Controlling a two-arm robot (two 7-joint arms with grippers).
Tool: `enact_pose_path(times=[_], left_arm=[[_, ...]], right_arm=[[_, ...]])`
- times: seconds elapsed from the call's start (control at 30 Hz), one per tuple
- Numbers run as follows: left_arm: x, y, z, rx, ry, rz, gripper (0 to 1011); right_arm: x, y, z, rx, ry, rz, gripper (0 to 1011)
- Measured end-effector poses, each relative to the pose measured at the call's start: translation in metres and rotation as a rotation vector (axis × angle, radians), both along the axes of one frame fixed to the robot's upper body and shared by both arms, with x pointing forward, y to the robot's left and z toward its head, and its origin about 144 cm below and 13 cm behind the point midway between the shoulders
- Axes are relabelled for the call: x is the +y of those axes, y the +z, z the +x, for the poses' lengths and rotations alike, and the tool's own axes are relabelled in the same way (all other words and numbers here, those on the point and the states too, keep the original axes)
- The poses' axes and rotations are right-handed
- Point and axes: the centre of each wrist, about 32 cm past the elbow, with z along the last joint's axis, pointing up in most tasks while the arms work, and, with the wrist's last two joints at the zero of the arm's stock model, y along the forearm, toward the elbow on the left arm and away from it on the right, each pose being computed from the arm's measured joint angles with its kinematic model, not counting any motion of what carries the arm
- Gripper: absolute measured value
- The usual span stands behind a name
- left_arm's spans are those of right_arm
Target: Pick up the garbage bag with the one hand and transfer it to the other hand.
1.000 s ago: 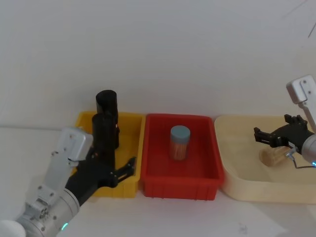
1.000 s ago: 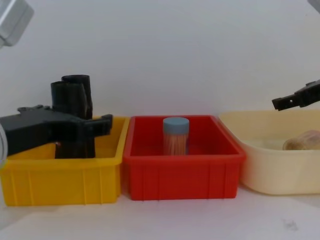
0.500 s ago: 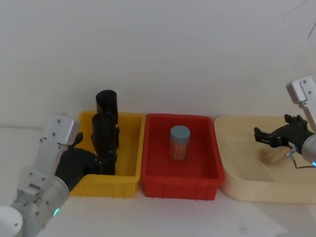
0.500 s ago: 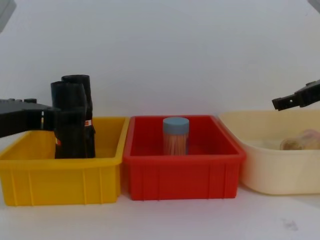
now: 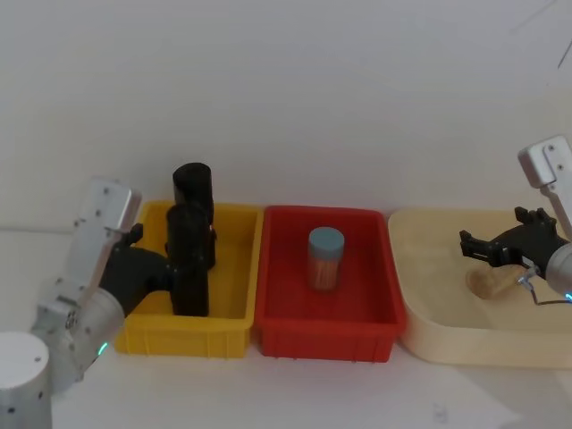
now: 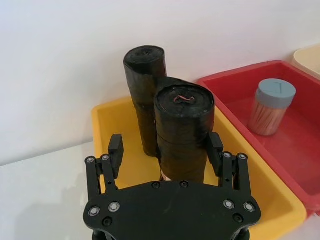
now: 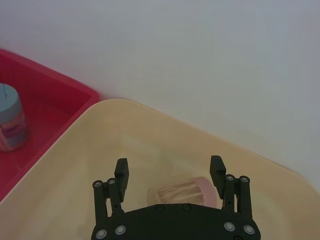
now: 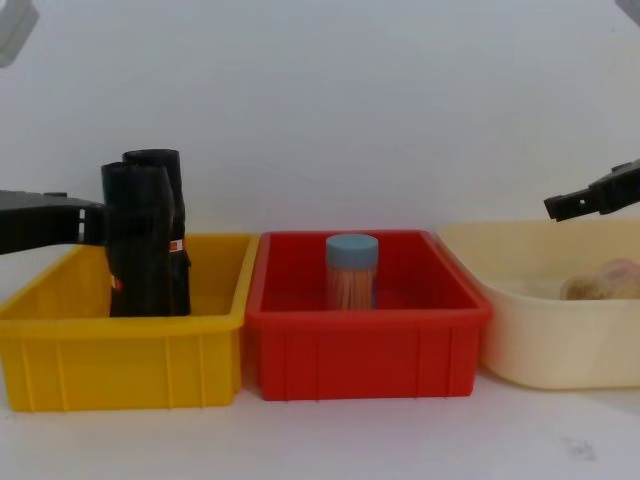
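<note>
The garbage bag is a long roll standing upright on its narrow end, so my left gripper will grab it next around its middle [image 8: 139, 236].
Two tall black rolls stand in the yellow bin [image 5: 234, 268]. The nearer roll, the garbage bag [image 5: 189, 259] [image 6: 184, 130] [image 8: 138, 240], shows a bit of a red-and-white label low on its left side. The farther roll [image 5: 193, 184] [image 6: 145, 85] [image 8: 168, 165] has a small red-and-white label on its side. My left gripper [image 5: 170, 275] [image 6: 166, 145] [image 8: 95, 222], with a green wrist light, is open. It reaches in from the left and has one finger on each side of the garbage bag. My right gripper [image 5: 474, 243] [image 7: 170, 167] [image 8: 560, 205] hangs open above the cream tray.
A red bin [image 5: 375, 304] between the yellow bin and the cream tray [image 5: 429, 340] holds an upright toothpick jar with a blue lid [image 5: 325, 257] [image 8: 351, 272]. Another toothpick jar [image 5: 490, 281] [image 7: 182, 192] lies in the tray under my right gripper. A white wall stands behind.
My left gripper has swung from the yellow bin's front edge back to the left and now straddles the nearer roll from the left. My right arm has not moved.
</note>
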Motion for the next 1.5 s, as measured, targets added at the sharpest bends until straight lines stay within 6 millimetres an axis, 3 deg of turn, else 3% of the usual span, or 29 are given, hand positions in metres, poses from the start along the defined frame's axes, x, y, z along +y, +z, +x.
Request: enact_pose_path(times=[0.5, 0.9, 1.17, 1.23, 1.5], left_arm=[[0.004, -0.001, 0.041, 0.082, -0.114, -0.045, 1001], [0.004, -0.005, 0.063, 0.165, -0.245, -0.09, 997], [0.003, -0.007, 0.07, 0.192, -0.288, -0.107, 840], [0.003, -0.007, 0.072, 0.198, -0.299, -0.112, 751], [0.003, -0.008, 0.075, 0.211, -0.317, -0.12, 641]], right_arm=[[0.0, 0.0, 0.0, 0.0, 0.0, 0.0, 1000], [0.0, 0.0, 0.0, 0.0, 0.0, 0.0, 1000], [0.0, 0.0, 0.0, 0.0, 0.0, 0.0, 1000], [0.0, 0.0, 0.0, 0.0, 0.0, 0.0, 1001], [0.0, 0.0, 0.0, 0.0, 0.0, 0.0, 1000]])
